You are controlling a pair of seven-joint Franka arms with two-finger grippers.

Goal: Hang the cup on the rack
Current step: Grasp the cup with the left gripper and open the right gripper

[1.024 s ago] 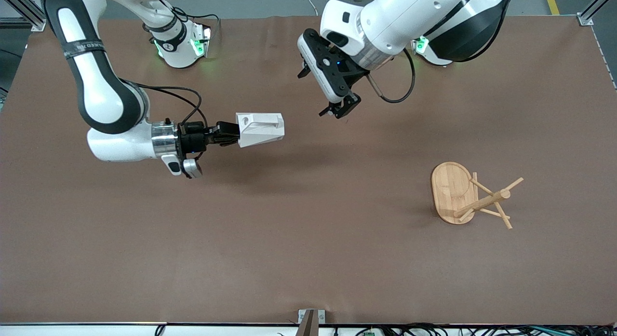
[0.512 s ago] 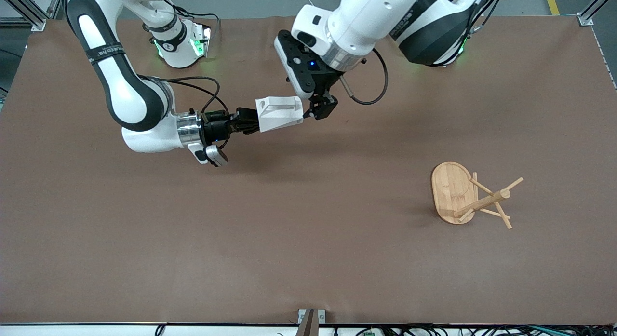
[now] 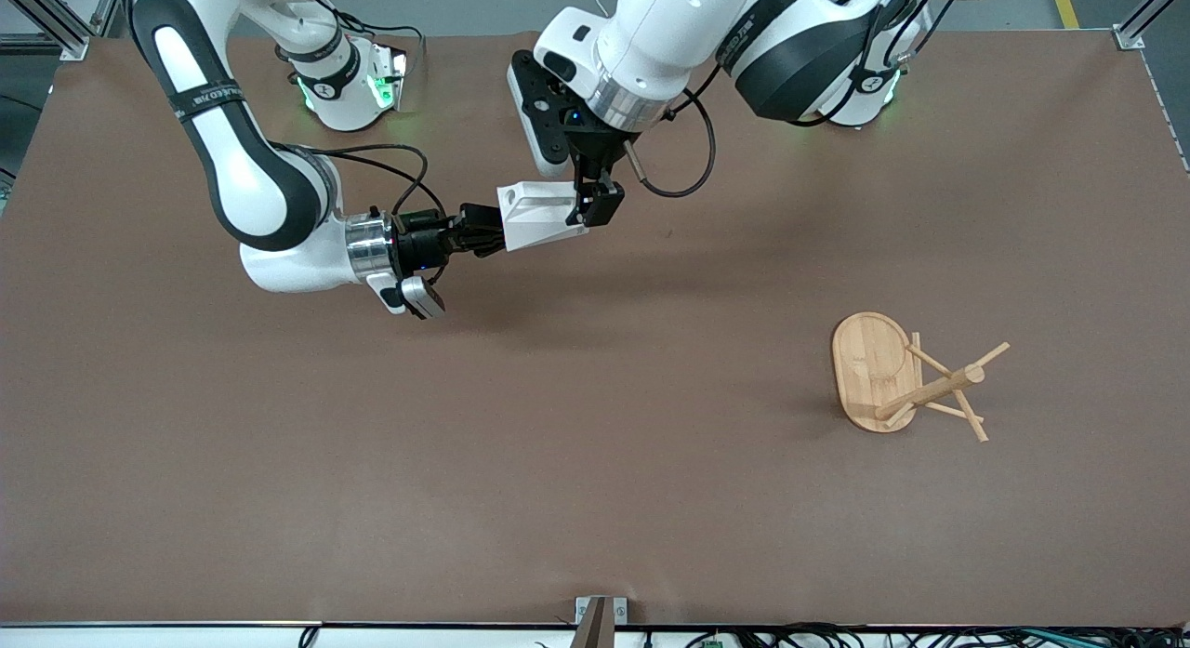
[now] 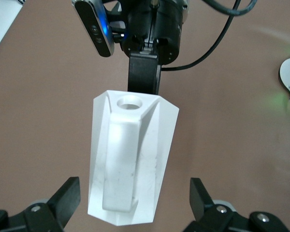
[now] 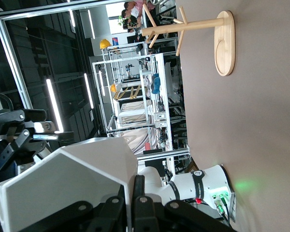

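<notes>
My left gripper should grab the white faceted cup by its base end (image 4: 123, 215) next. That leaves the handle tab's hole (image 4: 129, 102) free to hang on the rack.
My right gripper (image 3: 485, 240) is shut on the rim wall of the white faceted cup (image 3: 541, 217) and holds it on its side above the table, handle tab up. In the right wrist view the gripper (image 5: 133, 199) pinches the cup (image 5: 67, 186). My left gripper (image 3: 589, 205) is open at the cup's base end. In the left wrist view its fingers (image 4: 68, 197) stand on either side of the cup (image 4: 133, 159) with gaps, not touching. The bamboo rack (image 3: 874, 369) stands upright toward the left arm's end of the table, nearer the front camera; it also shows in the right wrist view (image 5: 224, 43).
Both arm bases with green lights stand along the table's edge farthest from the front camera, the right arm's base (image 3: 349, 85) close to the cup. A small metal bracket (image 3: 600, 611) sits at the table's edge nearest the front camera.
The right arm carried the cup toward the left arm. The left arm swung over to meet it, and its open fingers now flank the cup's base end.
</notes>
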